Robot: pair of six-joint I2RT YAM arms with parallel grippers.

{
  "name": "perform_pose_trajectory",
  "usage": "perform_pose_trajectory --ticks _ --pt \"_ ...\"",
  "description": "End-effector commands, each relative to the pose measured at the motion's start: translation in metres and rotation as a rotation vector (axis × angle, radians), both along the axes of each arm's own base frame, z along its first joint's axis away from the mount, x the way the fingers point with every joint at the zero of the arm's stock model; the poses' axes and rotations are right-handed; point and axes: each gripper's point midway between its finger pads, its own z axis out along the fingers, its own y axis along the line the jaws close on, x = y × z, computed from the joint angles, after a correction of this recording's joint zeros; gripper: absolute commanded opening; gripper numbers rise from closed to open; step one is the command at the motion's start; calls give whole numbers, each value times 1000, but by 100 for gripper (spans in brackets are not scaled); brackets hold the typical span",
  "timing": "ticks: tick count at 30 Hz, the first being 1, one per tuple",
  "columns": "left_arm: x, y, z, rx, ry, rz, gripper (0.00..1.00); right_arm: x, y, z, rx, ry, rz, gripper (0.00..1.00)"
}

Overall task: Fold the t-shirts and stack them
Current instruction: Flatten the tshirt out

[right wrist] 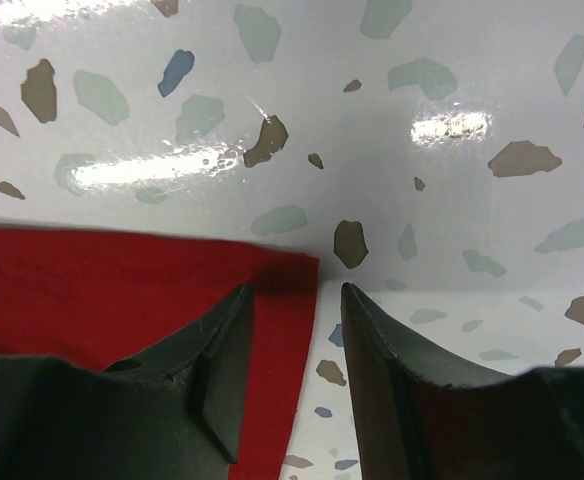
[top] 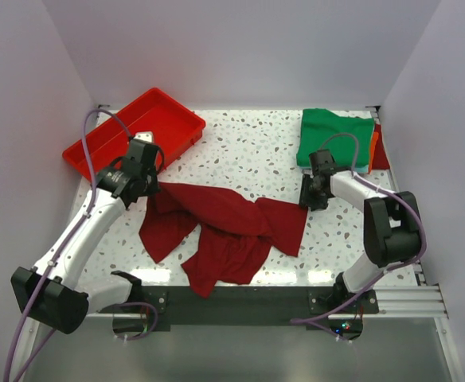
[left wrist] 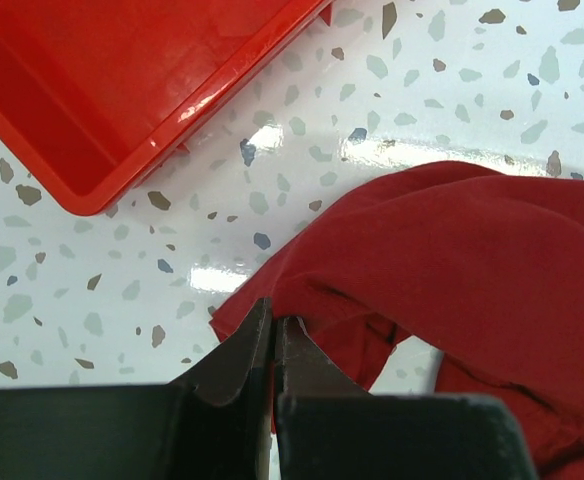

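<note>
My right gripper isn't holding anything and should next grab the corner of the maroon t-shirt opposite my left gripper's hold. Then the t-shirt can be spread flat for folding.
A crumpled maroon t-shirt (top: 224,227) lies spread across the middle of the table. My left gripper (top: 150,189) is shut on its far left edge; the left wrist view shows the jaws (left wrist: 272,325) pinching a fold of the maroon t-shirt (left wrist: 452,260). My right gripper (top: 310,200) is open at the shirt's right corner; in the right wrist view the gripper (right wrist: 297,300) straddles the corner of the shirt (right wrist: 122,290) just above the table. A folded green t-shirt (top: 334,137) lies at the back right, on orange (top: 373,147) and red (top: 381,151) shirt edges.
A bright red plastic tray (top: 105,139) stands at the back left, right behind my left gripper; it also shows in the left wrist view (left wrist: 102,90). White walls close in the speckled table (top: 248,151) on three sides.
</note>
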Motion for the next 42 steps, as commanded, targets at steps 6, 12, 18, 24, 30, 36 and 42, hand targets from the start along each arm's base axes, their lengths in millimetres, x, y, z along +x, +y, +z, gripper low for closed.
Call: perform_pose_trajectory --ticks 6,12,18,24,30,36,42 --pt "9 -2 18 -12 -43 -8 0 2 -5 -22 -35 -1 -2 40" --pt "12 -2 32 -8 -78 -23 0 7 -2 -14 -23 -13 2 3" --pt "19 -5 85 -55 -238 -42 0 22 -4 51 22 -123 -23 0" --pt "10 8 154 -88 -451 6 0 13 -22 148 61 -298 -95 0" --pt "-16 37 204 -89 -669 94 0 -14 -56 222 10 -468 -222 0" --pt "-32 43 240 -108 -815 78 0 -37 -80 299 -60 -644 -292 0" --pt "-6 -7 208 -164 -688 -159 0 -48 -95 345 -111 -755 -337 0"
